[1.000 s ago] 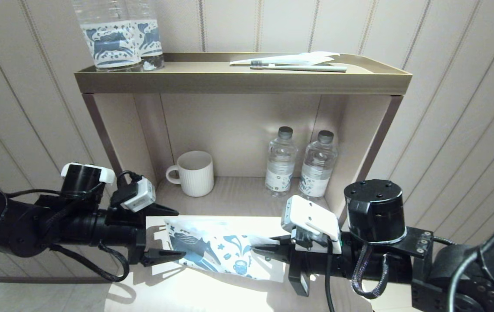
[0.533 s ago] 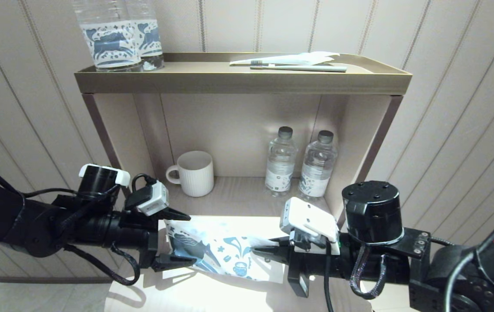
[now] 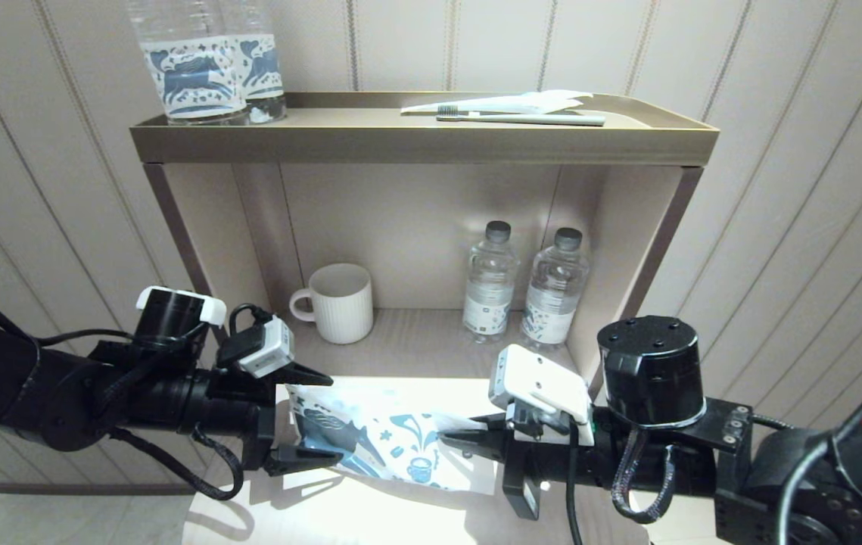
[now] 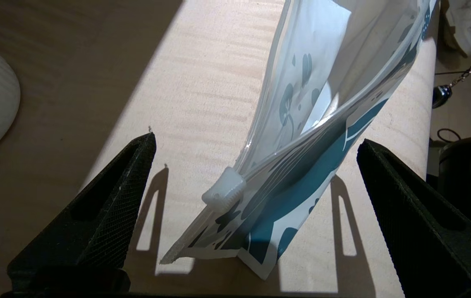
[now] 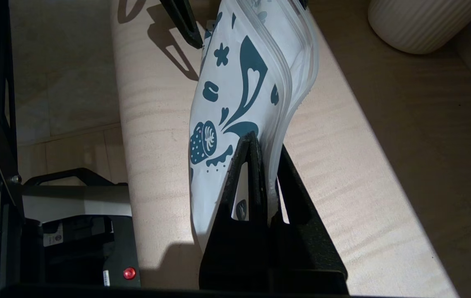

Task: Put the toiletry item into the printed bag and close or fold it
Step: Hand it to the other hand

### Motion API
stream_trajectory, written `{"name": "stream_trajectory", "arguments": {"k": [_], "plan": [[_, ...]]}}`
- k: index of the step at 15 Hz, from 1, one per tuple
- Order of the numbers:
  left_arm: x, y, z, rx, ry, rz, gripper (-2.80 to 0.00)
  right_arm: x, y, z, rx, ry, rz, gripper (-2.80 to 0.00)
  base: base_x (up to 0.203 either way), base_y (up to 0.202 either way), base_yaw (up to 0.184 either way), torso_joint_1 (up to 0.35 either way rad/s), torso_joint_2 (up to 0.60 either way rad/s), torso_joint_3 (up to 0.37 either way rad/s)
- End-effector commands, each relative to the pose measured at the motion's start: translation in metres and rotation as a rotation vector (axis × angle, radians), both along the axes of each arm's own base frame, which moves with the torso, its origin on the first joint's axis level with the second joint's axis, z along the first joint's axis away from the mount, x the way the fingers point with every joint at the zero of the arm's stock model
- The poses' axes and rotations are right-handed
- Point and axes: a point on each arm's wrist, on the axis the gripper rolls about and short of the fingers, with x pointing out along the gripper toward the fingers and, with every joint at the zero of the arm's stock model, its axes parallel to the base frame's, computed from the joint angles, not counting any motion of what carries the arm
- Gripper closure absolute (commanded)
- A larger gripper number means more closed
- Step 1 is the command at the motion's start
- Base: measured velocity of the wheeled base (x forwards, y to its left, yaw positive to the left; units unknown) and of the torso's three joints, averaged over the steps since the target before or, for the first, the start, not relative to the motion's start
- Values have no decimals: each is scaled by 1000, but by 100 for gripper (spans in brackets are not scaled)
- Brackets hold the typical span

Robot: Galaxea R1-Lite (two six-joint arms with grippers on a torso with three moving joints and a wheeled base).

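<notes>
The bag's mouth (image 4: 330,106) is wide open and loose beyond the slider, so I need to pinch the bag by its closed zip corner (image 4: 202,229) with my left gripper next.
The printed bag (image 3: 378,443), a white pouch with a dark blue horse and teal flowers, stands on edge over the pale wooden shelf (image 3: 370,507). My right gripper (image 3: 452,437) is shut on its right end, both fingers pinching the pouch's edge (image 5: 260,142). My left gripper (image 3: 321,416) is open, and the bag's left end (image 4: 301,165) with its white zip slider (image 4: 223,190) sits between the spread fingers, touching neither. The small tube is not in view.
A ribbed white mug (image 3: 336,303) and two small water bottles (image 3: 491,280) stand at the back of the cubby. On the top tray (image 3: 423,140) are two large horse-label bottles (image 3: 203,60) and a greyish-green toothbrush with white wrapper (image 3: 521,117).
My left arm has moved right, bringing its open fingers around the bag's left end; it has held still for the last half second. The right gripper has kept its hold.
</notes>
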Motion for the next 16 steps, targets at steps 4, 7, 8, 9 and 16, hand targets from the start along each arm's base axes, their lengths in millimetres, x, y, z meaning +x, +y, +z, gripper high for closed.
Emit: {"name": "stream_trajectory", "arguments": {"k": [4, 7, 8, 9, 16], "plan": [[-4, -1, 3, -4, -12, -11, -280, 0, 0, 0, 2, -5, 5, 0, 0, 0, 0, 0, 0, 0], [-5, 0, 1, 0, -9, -11, -280, 0, 0, 1, 3, -6, 4, 0, 0, 0, 0, 0, 0, 0], [-5, 0, 0, 2, -7, -11, -280, 0, 0, 1, 4, -7, 3, 0, 0, 0, 0, 0, 0, 0], [-5, 0, -2, 4, -6, -11, -280, 0, 0, 1, 4, -7, 3, 0, 0, 0, 0, 0, 0, 0], [-3, -1, -8, 12, 11, -12, -280, 0, 0, 2, 6, -10, 3, 0, 0, 0, 0, 0, 0, 0]]}}
